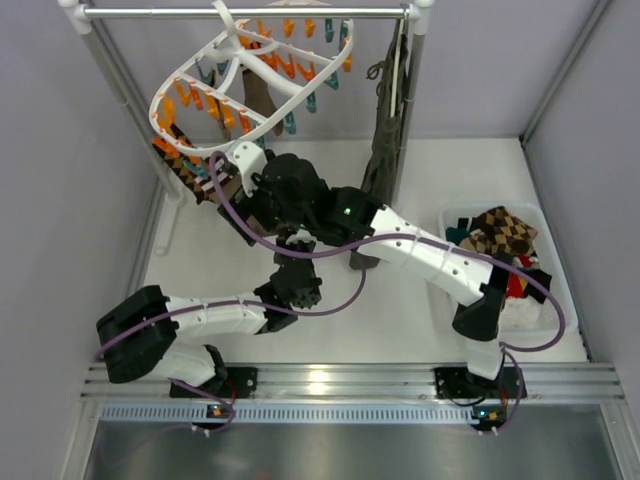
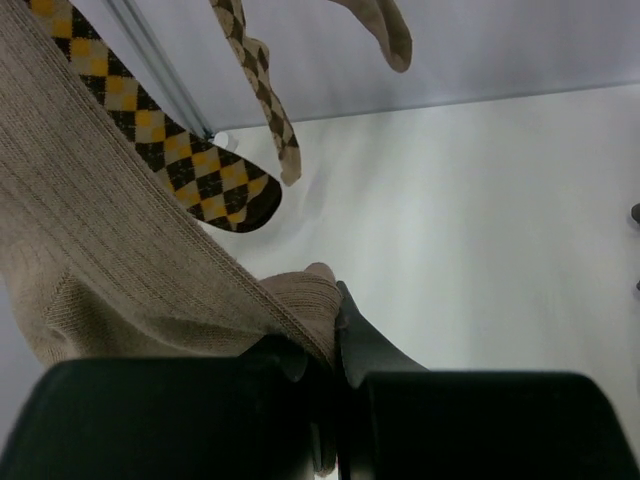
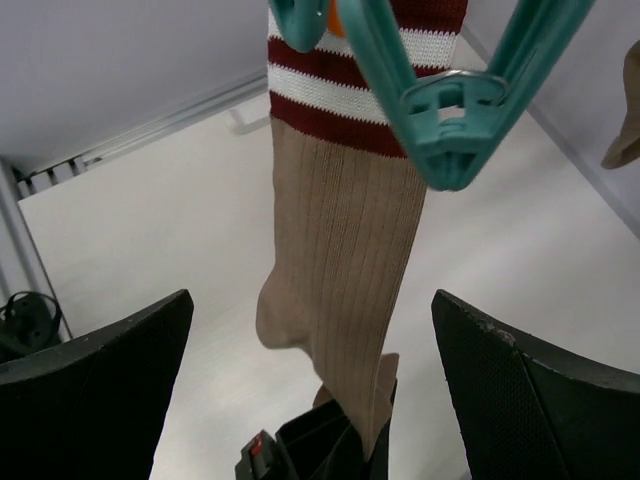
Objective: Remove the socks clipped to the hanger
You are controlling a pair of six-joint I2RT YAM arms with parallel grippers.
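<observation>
My right gripper should move about 3 cm down and about 2 cm outward first, then close. The tan sock's leg lies in the gap but beyond my right gripper's fingers, so closing now would miss.
The white oval hanger (image 1: 250, 75) hangs tilted from the rail, with orange and teal clips. A plain tan sock (image 3: 345, 250) with a red-and-white striped cuff (image 3: 340, 80) hangs behind an empty teal clip (image 3: 460, 120) in the right wrist view. My left gripper (image 2: 335, 300) is shut on this sock's toe end (image 2: 150, 270); it also shows low in the right wrist view (image 3: 320, 445). My right gripper (image 3: 311, 295) is open wide just short of the sock's leg, below the clip, not touching it. Argyle socks (image 2: 205, 175) hang beside it and show in the top view (image 1: 185, 175).
The metal rail (image 1: 250, 12) and its posts stand at the back. A long dark olive garment (image 1: 385, 150) hangs at the right post. A white bin (image 1: 455, 215) at the right holds argyle socks (image 1: 505, 230) and other clothes. Grey walls close both sides.
</observation>
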